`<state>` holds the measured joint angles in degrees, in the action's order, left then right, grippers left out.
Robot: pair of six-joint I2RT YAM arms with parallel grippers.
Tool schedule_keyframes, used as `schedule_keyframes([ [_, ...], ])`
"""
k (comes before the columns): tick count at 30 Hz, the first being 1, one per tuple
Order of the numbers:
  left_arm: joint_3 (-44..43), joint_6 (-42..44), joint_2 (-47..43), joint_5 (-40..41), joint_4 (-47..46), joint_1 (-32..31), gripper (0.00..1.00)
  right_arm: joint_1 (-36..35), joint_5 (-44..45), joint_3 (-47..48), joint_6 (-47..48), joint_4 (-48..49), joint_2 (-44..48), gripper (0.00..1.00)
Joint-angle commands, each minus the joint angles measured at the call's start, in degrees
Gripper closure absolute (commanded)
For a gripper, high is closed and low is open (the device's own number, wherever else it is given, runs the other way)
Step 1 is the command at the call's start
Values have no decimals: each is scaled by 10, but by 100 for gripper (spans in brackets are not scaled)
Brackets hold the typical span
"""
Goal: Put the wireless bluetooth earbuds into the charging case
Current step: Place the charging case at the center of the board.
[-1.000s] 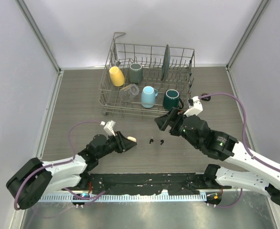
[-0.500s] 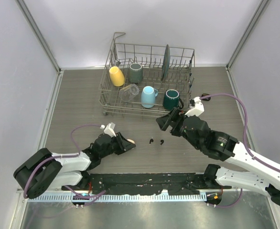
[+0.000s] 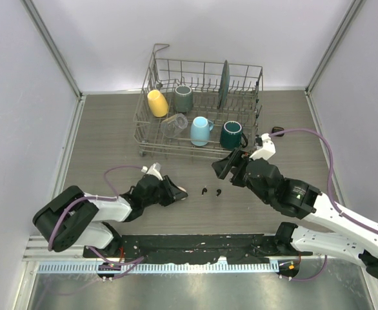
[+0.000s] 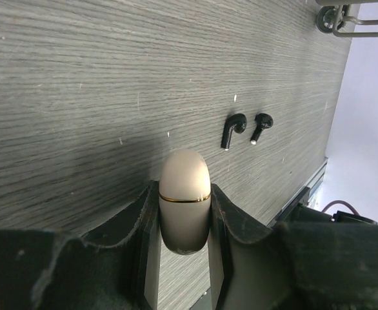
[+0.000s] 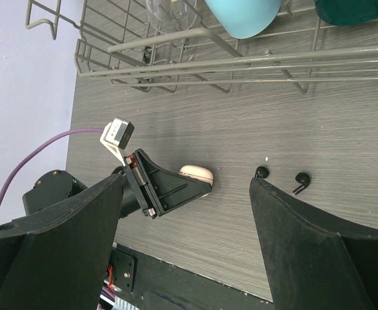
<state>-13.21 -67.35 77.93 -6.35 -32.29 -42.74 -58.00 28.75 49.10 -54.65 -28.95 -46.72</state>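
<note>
My left gripper releases the cream charging case next, since the case sits low over flat, bare table and would land.
My left gripper is shut on the cream charging case, which has a gold band and a closed lid. The case sits low over the wooden table. Two black earbuds lie side by side on the table just beyond it, to its right. From above, the earbuds are a short way right of the left gripper. My right gripper hovers open above and behind them, with nothing between its fingers.
A wire dish rack stands at the back. It holds a yellow mug, a grey-green mug, a light blue mug, a dark green mug, a glass and a plate. A small black object lies at the right.
The left arm has folded in and its gripper has slid a little to the right with the case, closer to the earbuds. The right gripper has barely moved.
</note>
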Motion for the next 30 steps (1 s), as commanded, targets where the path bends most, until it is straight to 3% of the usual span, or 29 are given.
schedule_keyframes([
  [1, -7, -9, 17, -21, -8, 1, 72, 3, 27, -3, -16, -1, 19, 16],
  [9, -1, -12, -1, -9, 20, 3, 58, 3, 30, -13, -21, -2, 29, 16],
  [18, -5, 8, -71, 41, 136, 2, 50, 3, 28, -16, -22, -4, 29, 16],
  [24, -3, 21, -169, 98, 259, 2, 49, 3, 31, -18, -25, -8, 30, 16],
  [30, -1, 50, -333, 146, 362, 2, 46, 3, 49, -13, -20, -24, 33, 16],
])
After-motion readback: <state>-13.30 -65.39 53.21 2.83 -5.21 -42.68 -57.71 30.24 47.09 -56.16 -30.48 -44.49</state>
